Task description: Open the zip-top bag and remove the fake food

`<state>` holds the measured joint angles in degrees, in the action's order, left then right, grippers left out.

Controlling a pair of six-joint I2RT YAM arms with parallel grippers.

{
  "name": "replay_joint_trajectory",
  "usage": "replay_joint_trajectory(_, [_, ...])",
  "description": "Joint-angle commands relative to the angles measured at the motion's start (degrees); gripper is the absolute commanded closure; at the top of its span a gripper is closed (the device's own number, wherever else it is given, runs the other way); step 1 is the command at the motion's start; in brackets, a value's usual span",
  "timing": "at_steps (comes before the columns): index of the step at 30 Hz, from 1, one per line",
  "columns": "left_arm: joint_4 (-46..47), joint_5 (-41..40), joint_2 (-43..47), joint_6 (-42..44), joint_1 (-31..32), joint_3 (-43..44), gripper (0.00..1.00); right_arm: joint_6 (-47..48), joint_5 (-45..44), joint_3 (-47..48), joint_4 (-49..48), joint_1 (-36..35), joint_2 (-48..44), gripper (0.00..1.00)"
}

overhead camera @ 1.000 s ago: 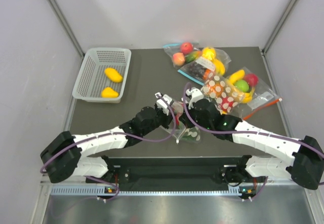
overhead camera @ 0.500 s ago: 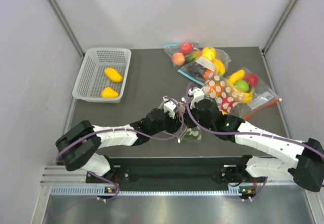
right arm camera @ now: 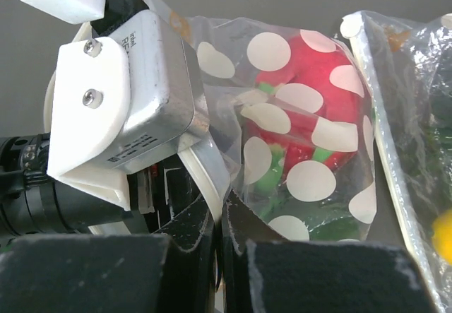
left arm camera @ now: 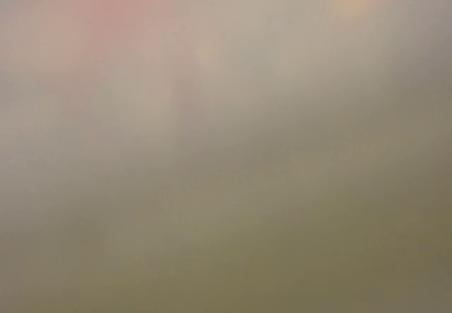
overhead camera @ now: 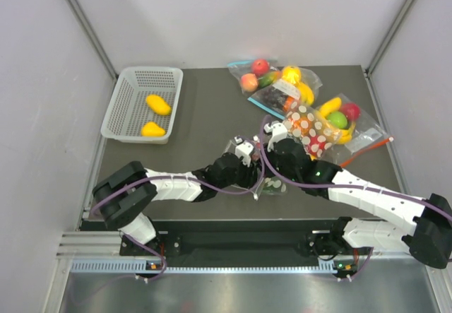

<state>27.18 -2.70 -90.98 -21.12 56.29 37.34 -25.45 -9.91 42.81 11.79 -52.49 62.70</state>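
Note:
The zip-top bag is already open and my left gripper's fingers are inside it, so my left gripper should next grab the red fake food [overhead camera: 258, 180], while my right gripper holds the bag's edge.
The zip-top bag [right arm camera: 304, 179], clear with white dots, lies at the near middle of the table [overhead camera: 270, 188] between both grippers. Through it I see a red piece with green leaves [right arm camera: 311, 69] and a green piece [right arm camera: 332, 225]. My right gripper [right arm camera: 222, 217] is shut on the bag's white zip edge; from above it sits over the bag [overhead camera: 272, 175]. My left gripper [overhead camera: 248, 166] is pressed against the bag's left side, its camera housing [right arm camera: 120, 94] filling the left of the right wrist view. Its jaws are hidden. The left wrist view is a complete blur.
A white basket [overhead camera: 123, 126] with two yellow pieces [overhead camera: 158, 104] stands at the back left. A dotted bag showing orange [overhead camera: 311, 131] and clear bags of toy fruit [overhead camera: 265, 80] [overhead camera: 353, 126] lie at the back right, just behind my right gripper.
My left arm has stretched further right, bringing its gripper up against the bag. The right gripper has stayed on the bag, barely moving.

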Motion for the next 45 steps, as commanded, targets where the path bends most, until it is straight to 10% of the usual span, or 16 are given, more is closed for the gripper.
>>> replay_joint_trajectory(1, [-0.98,-3.89,-2.0,-1.99,0.66,3.96,0.53,-1.18,4.29,0.53,-3.97,-0.95,-1.61,1.0])
replay_joint_trajectory(6, [-1.43,-7.23,-3.33,-2.96,0.84,5.46,0.52,-1.35,5.25,0.0,-5.02,-0.86,-1.35,1.0])
replay_joint_trajectory(12, [-1.34,-8.11,-3.94,-1.99,0.84,5.37,1.0,-1.0,5.08,-0.53,-4.94,-0.77,-2.14,1.0])
replay_joint_trajectory(42, [-4.6,-6.0,23.4,-1.29,-5.66,-4.12,1.0,-0.04,2.35,-2.81,-0.11,-0.42,-6.27,1.0])
replay_joint_trajectory(44, [-3.63,-5.57,22.87,-1.38,-6.63,-4.47,1.0,0.4,3.49,-2.99,0.07,-0.86,-7.93,0.94])
replay_joint_trajectory(45, [-2.67,-5.48,22.52,-1.46,-6.9,-4.47,1.0,0.32,3.67,-3.17,0.07,-1.03,-8.64,0.76])
